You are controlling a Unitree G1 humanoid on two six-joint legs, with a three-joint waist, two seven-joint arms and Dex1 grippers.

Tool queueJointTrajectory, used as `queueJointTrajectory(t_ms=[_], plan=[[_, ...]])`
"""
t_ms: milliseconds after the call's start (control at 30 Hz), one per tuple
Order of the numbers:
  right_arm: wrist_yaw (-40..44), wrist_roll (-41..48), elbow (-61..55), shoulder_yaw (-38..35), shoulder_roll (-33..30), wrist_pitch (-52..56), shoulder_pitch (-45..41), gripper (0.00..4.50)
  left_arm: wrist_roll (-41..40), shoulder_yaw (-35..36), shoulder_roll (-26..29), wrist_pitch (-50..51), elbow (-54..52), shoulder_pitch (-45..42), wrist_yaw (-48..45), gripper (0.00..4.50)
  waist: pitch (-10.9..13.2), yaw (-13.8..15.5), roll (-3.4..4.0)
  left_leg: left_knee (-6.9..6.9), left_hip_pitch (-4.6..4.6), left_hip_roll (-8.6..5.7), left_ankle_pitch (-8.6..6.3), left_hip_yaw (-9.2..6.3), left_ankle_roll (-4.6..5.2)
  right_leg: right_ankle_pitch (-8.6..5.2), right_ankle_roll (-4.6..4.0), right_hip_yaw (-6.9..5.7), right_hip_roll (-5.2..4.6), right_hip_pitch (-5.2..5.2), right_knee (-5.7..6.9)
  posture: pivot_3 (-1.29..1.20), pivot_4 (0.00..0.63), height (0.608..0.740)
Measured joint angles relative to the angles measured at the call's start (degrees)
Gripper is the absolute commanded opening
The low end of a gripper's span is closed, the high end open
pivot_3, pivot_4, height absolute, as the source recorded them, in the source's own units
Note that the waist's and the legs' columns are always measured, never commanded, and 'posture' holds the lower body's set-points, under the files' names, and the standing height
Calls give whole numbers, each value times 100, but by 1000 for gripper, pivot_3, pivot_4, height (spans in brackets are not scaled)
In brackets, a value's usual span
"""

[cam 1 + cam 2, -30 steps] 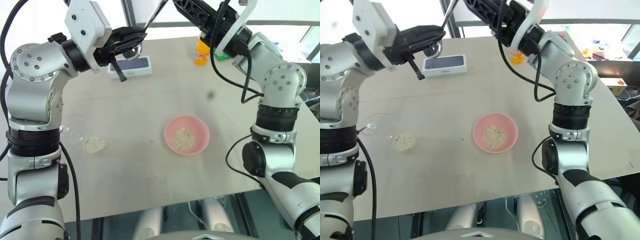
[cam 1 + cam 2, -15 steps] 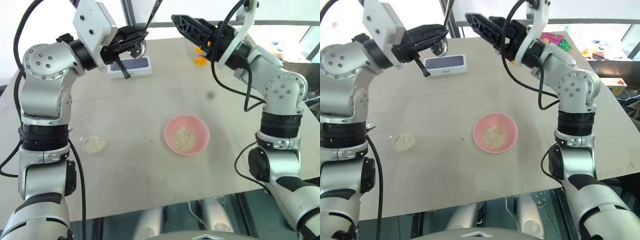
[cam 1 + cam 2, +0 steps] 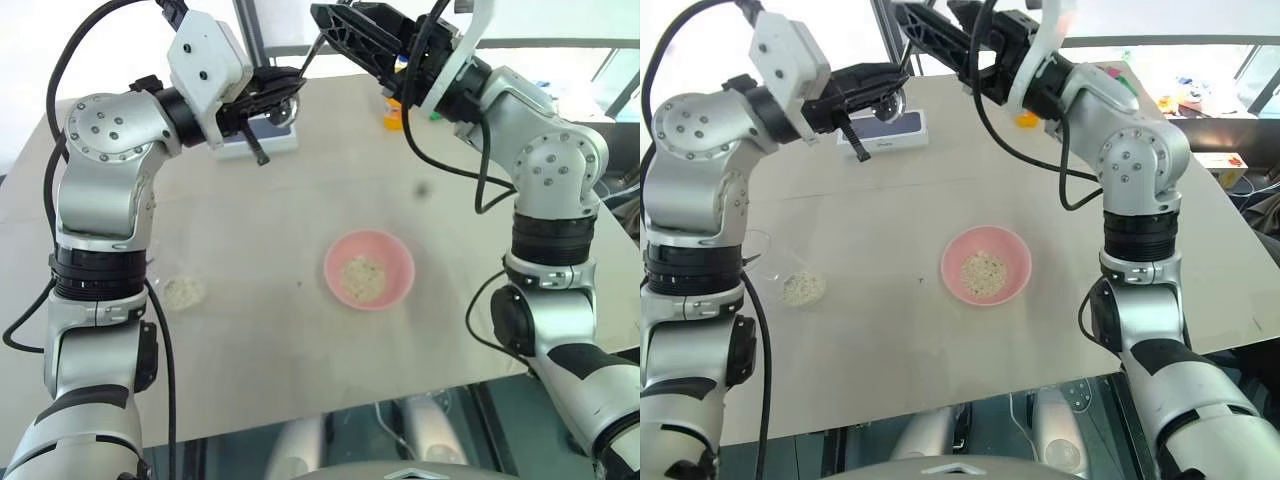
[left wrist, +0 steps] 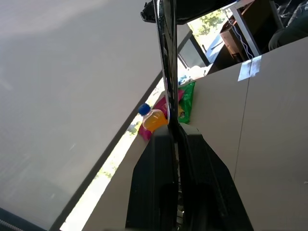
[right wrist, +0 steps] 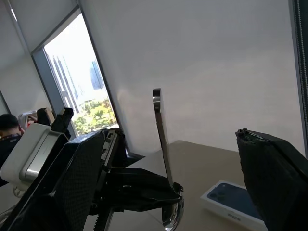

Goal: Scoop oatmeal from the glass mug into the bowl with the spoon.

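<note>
My right gripper grabs the handle's free upper end (image 5: 158, 105) next, since my left gripper stays shut on the spoon (image 5: 161, 139) close to the spoon's bowl.
My left gripper (image 3: 272, 92) is shut on the silver spoon (image 5: 161, 139), held high over the table's far side with the spoon's bowl (image 3: 284, 108) low and the handle pointing up. My right gripper (image 3: 330, 22) is open at the handle's upper end. In the right wrist view the handle stands between its wide-apart fingers (image 5: 72, 192), touching neither. The pink bowl (image 3: 398, 262) sits mid-table with oatmeal (image 3: 365, 276) inside. At the left, the glass mug (image 3: 756, 243) is faint and partly behind my left arm, with a clump of oatmeal (image 3: 800, 288) at its near end.
A white phone box (image 3: 885, 128) lies on the far side of the table below the spoon. An orange bottle (image 3: 1025, 118) and bright snack packets (image 4: 185, 98) stand at the far right behind my right arm.
My right gripper has swung left, and its open fingers now flank the top of the spoon's handle. The left gripper keeps its hold on the spoon.
</note>
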Motion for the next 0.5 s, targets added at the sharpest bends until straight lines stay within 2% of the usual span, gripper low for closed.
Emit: queueJointTrajectory(t_ms=[167, 200, 233, 367, 400, 467, 500], plan=[[14, -83, 87, -2, 154, -77, -83, 4500, 55, -94, -44, -2, 3, 0, -68, 62, 0, 2, 0, 0, 0, 0, 0, 0, 0, 0, 0, 1, 0, 0, 0, 0, 150, 740], [15, -95, 130, -3, 204, -117, -96, 3976, 58, -127, -63, -3, 11, 0, -78, 0, 0, 2, 0, 0, 0, 0, 0, 1, 0, 0, 0, 2, 0, 0, 0, 0, 150, 740], [16, -100, 156, -3, 216, -125, -99, 3791, 60, -134, -67, -8, 23, 0, -78, 0, 0, 2, 0, 0, 0, 0, 0, 2, 0, 0, 0, 2, 0, 0, 0, 0, 150, 740], [23, -143, 210, -9, 213, -140, -99, 1772, 136, -135, -67, -40, 165, -6, -78, 0, 0, 0, 0, 0, 0, 0, 0, 2, 0, 0, 0, 2, 0, -1, 0, 0, 150, 740], [24, -145, 212, -9, 210, -140, -99, 1095, 152, -135, -67, -46, 197, -12, -77, 0, 0, 0, 0, 0, 0, 0, 0, 2, 0, 0, 0, 2, 0, -2, 0, 0, 150, 740], [25, -148, 215, -10, 204, -140, -99, 297, 154, -135, -69, -52, 210, -17, -77, 0, 0, 0, 0, 0, 0, 0, 0, 2, 0, 0, 0, 3, 0, -2, 0, 0, 150, 740], [-21, -246, 218, -14, 186, -171, -99, 39, 152, -133, -69, -59, 209, -18, -93, 0, 0, 1, 0, 0, 0, 0, 0, 2, 0, 0, 0, 3, 0, -2, 0, 0, 150, 740]])
